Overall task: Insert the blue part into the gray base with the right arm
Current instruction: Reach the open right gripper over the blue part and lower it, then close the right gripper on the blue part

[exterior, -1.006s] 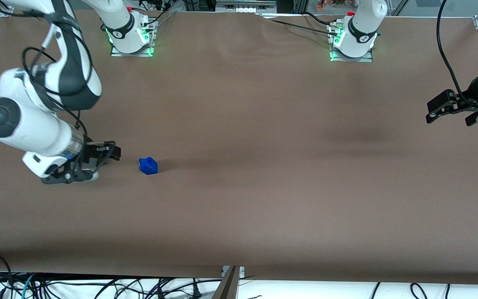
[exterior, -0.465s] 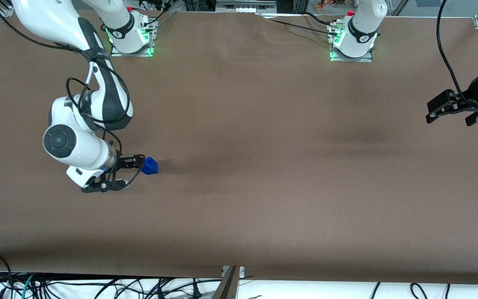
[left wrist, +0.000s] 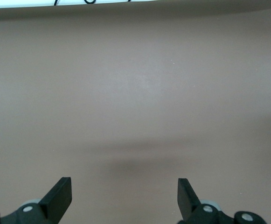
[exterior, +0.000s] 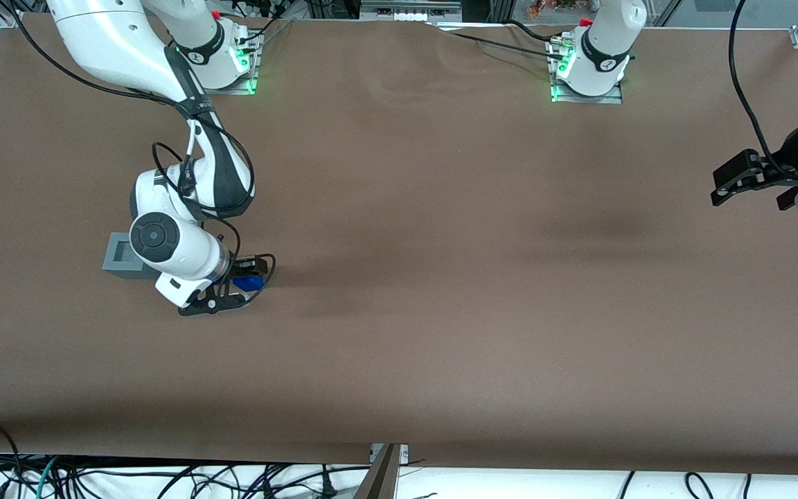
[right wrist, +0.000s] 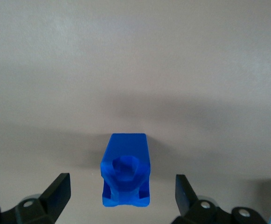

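Observation:
My right gripper should next grab the blue part by its hollowed end (exterior: 249,283) (right wrist: 126,179). Then I should fit the part into the gray base.
The blue part (exterior: 249,283) lies on the brown table, and in the right wrist view it (right wrist: 125,170) sits between the black fingers (right wrist: 60,185) with a gap on each side. My right gripper (exterior: 243,284) is low over the part and open, with its jaws on either side of it and not touching it. The gray base (exterior: 119,255) stands on the table beside the right arm (exterior: 163,242), farther toward the working arm's end than the blue part. The arm's wrist link covers part of the base.
Two arm mounts (exterior: 219,59) (exterior: 587,66) with green lights are fixed along the table edge farthest from the front camera. The parked arm's black gripper (exterior: 752,179) hangs over its end of the table. Cables lie below the table's front edge (exterior: 385,461).
The right arm has moved a little sideways and down to the blue part, and the open jaws now straddle it. The gray base, hidden by the arm earlier, now shows.

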Controlling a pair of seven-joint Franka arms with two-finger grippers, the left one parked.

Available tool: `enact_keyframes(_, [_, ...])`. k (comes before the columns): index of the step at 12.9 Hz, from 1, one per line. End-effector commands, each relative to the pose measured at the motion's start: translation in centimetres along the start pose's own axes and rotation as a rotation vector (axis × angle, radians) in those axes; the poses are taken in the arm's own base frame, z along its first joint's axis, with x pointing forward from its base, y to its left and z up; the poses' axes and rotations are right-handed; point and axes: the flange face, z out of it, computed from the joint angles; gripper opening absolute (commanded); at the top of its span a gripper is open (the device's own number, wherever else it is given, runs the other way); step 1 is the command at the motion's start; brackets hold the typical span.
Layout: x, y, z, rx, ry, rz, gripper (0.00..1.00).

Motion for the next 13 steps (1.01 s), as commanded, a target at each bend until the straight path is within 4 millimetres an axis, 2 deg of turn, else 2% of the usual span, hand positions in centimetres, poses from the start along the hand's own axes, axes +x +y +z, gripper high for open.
enact_keyframes(1, [-0.8, 0.0, 1.3, 0.002, -0.005, 0.039, 0.99])
enact_keyframes(4, [-0.9, 0.1, 1.8, 0.001, -0.002, 0.041, 0.99])
enact_keyframes(5, [-0.9, 0.1, 1.8, 0.001, -0.002, 0.041, 0.95])
enact_keyframes(7, [-1.0, 0.1, 1.8, 0.001, -0.008, 0.037, 0.53])
enact_keyframes(8, [-1.0, 0.1, 1.8, 0.001, -0.011, 0.037, 0.38])
enact_keyframes(9, [-1.0, 0.2, 1.8, 0.001, -0.013, 0.037, 0.31])
enact_keyframes(12, [-0.8, 0.3, 1.0, 0.003, -0.002, 0.023, 0.21])
enact_keyframes(13, [-0.7, 0.5, 0.3, 0.001, 0.009, 0.023, 0.21])
